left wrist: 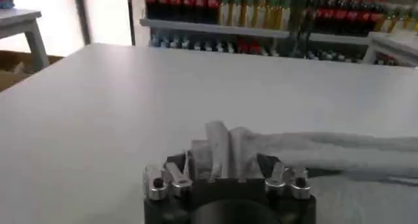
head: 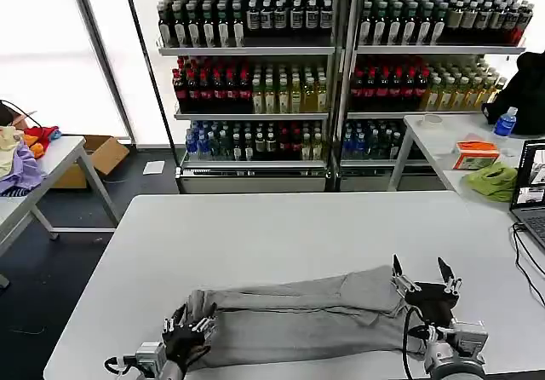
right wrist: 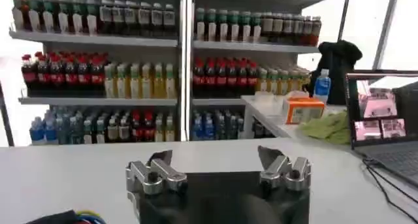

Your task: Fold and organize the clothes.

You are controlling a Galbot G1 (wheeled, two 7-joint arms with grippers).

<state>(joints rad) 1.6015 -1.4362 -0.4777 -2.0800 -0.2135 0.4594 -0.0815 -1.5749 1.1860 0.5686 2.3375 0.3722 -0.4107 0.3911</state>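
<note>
The shirt's bunched-up end [head: 201,312] stands between my left gripper's open fingers while the rest lies flat, so I need to pinch it next.
One of the clothes, a light grey shirt [head: 298,316], lies folded into a long strip across the white table [head: 281,235] near its front edge. My left gripper [head: 191,322] sits low at the strip's left end. In the left wrist view the left gripper [left wrist: 224,166] is open, with a bunched-up end of the shirt [left wrist: 221,147] standing between its fingers. My right gripper [head: 423,271] is over the strip's right end, tips pointing up and away from the cloth. In its own wrist view the right gripper [right wrist: 215,156] is open with nothing between its fingers.
Shelves of bottled drinks [head: 255,90] fill the back. A side table at the right holds a laptop [head: 532,188], a lime-green cloth [head: 492,180] and an orange box [head: 475,154]. A table at the left carries coloured fabrics [head: 21,163]; a cardboard box [head: 104,152] stands behind it.
</note>
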